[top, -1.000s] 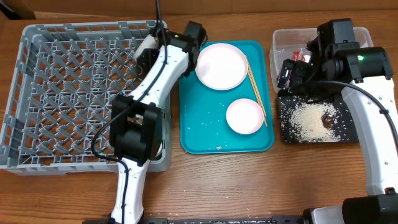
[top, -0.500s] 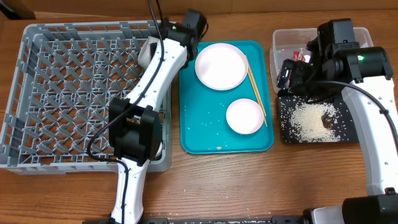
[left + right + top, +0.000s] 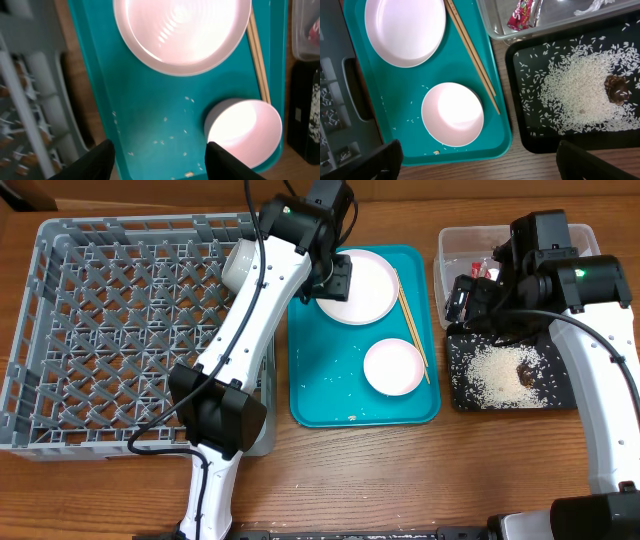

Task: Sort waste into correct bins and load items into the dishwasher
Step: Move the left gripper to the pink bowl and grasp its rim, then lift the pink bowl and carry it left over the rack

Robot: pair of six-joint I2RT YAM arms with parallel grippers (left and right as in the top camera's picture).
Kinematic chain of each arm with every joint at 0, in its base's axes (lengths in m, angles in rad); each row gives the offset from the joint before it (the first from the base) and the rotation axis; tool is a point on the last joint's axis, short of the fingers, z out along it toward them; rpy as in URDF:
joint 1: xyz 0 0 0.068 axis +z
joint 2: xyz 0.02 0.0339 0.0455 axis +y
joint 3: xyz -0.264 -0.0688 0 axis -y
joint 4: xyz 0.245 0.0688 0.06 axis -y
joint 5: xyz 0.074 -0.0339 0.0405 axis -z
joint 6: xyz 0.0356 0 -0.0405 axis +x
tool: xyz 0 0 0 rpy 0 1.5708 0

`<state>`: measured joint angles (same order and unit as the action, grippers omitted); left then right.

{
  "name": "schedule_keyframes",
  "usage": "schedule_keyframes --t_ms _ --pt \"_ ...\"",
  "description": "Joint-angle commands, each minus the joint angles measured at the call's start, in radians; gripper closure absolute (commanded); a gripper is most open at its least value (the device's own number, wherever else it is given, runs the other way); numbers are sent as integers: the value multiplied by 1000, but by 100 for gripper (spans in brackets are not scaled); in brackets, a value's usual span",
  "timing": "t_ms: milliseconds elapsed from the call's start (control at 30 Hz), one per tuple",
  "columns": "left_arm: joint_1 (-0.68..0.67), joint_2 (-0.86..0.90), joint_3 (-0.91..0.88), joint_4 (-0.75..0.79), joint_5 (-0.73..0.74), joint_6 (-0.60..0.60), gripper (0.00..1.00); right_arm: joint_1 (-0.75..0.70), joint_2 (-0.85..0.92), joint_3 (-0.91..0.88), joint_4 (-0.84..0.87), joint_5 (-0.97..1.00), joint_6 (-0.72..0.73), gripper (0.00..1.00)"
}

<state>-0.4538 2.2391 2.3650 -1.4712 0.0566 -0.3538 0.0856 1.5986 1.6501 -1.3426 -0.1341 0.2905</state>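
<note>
My left gripper will next grab the pink bowl's rim [image 3: 367,367] on the side facing the dish rack [image 3: 100,330], so the bowl's base stays free to go in tilted between the dish rack's wires.
My left gripper [image 3: 336,280] is open and empty, hovering over the teal tray just left of the pink-white plate [image 3: 358,286]. In the left wrist view its fingers [image 3: 160,165] frame bare tray, with the plate [image 3: 182,30] ahead and a pink bowl [image 3: 245,130] to the right. The chopsticks [image 3: 412,325] lie along the tray's right side. A white cup or bowl [image 3: 240,262] sits in the grey dish rack [image 3: 100,330]. My right gripper [image 3: 463,300] is open and empty above the clear tub [image 3: 450,255] and black tray [image 3: 560,395]. The red wrapper [image 3: 520,15] and crumpled paper [image 3: 592,6] lie in the tub. Rice [image 3: 580,95] and a brown lump [image 3: 616,87] lie on the black tray.
The teal serving tray [image 3: 330,395] lies between the rack and the bins, with a few stray rice grains on it. The rack's right wall runs close beside the tray's left edge. Bare wooden table shows along the front.
My left gripper has swung right from the rack's far right corner to over the teal tray by the plate. The white cup or bowl stays in the rack. The right arm has not moved.
</note>
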Motion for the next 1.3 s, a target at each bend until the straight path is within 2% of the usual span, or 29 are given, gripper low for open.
schedule_keyframes --t_ms 0,100,300,500,633,833,1000,1267 --pt "-35 -2 -108 42 98 -107 40 0 -3 5 5 -8 -3 0" --pt "-76 -2 -229 145 155 -143 41 0 -3 5 5 -8 -3 0" --pt "-138 -2 -398 301 150 -244 43 0 -3 5 5 -9 -3 0" --pt "-164 -2 -499 385 105 -306 48 0 -3 5 5 -9 -3 0" --pt "-164 -2 -529 395 69 -305 56 0 -3 5 5 -8 -3 0" --pt "-164 -2 -543 394 52 -304 74 0 -3 5 5 -8 -3 0" --pt "-165 -3 -544 389 52 -296 96 0 -3 5 5 -8 -3 0" --pt "-124 -32 -488 293 64 -217 96 0 -3 5 5 -8 -3 0"
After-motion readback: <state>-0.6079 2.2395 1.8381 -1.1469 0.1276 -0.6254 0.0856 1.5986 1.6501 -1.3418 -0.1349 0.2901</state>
